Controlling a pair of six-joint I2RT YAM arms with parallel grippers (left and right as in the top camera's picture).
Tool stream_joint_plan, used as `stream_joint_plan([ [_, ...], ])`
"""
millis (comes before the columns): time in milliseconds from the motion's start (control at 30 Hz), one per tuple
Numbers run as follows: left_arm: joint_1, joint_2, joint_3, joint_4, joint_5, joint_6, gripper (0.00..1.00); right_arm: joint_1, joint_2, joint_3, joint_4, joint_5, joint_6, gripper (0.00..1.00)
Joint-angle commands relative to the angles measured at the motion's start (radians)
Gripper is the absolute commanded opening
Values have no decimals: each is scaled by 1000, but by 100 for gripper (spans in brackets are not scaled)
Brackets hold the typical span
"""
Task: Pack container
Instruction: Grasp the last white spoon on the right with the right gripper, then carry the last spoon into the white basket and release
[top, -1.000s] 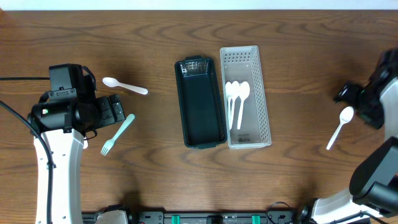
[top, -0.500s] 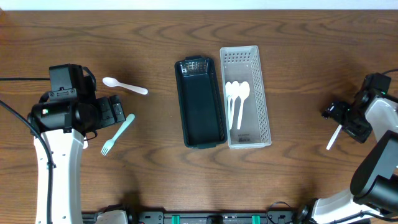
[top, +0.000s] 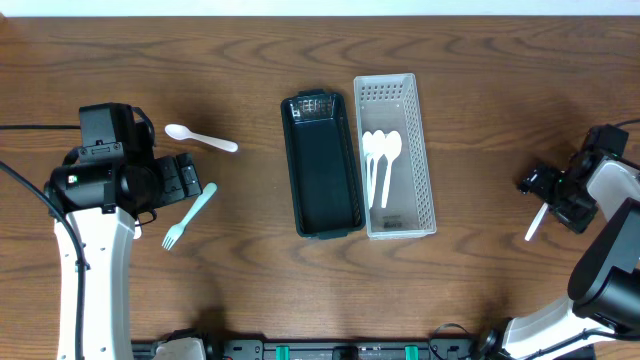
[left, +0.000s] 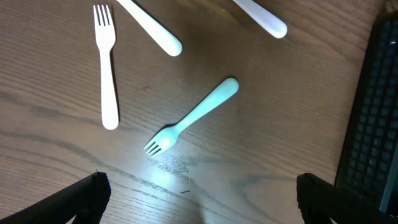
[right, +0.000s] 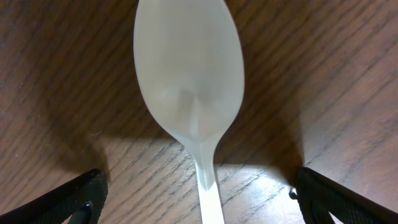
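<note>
My right gripper should close on the spoon's neck now. My fingers meet their shadows on the tabletop, and the neck is between them.
A white spoon (right: 186, 74) lies on the table at the far right; only its handle (top: 535, 225) shows in the overhead view. My right gripper (top: 548, 188) (right: 199, 199) is open, low over the spoon, with one finger on each side of the handle and not touching it. My left gripper (top: 187, 178) (left: 202, 199) is open and empty above a teal fork (top: 190, 215) (left: 193, 118). A dark green container (top: 322, 165) and a white slotted basket (top: 410, 90) holding three white spoons (top: 380, 160) stand side by side at the centre.
A white spoon (top: 200, 138) lies left of the containers. The left wrist view shows a white fork (left: 107, 68), two white handles (left: 155, 28) and the dark container's wall (left: 373, 124) at its right edge.
My right gripper has moved left and down over the white spoon and now covers its bowl. The left arm and the other utensils have not moved.
</note>
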Motion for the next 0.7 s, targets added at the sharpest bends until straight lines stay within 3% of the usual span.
stream_joint_plan([
  [0,5,7,11,-5,6,-5,98,-7,45,-8,4,-18,-8,96],
  [200,5,7,11,-4,6,-5,98,-7,45,-8,3,-18,-8,64],
  [300,5,7,11,-4,6,-5,98,-7,45,-8,1,-19,-8,38],
  [367,5,7,11,-5,6,-5,98,-7,45,-8,1,-19,-8,27],
  [533,5,7,11,-4,6,-5,98,-7,45,-8,1,-19,-8,20],
  [667,5,7,11,-4,6,-5,98,-5,45,-7,2,-22,-7,5],
])
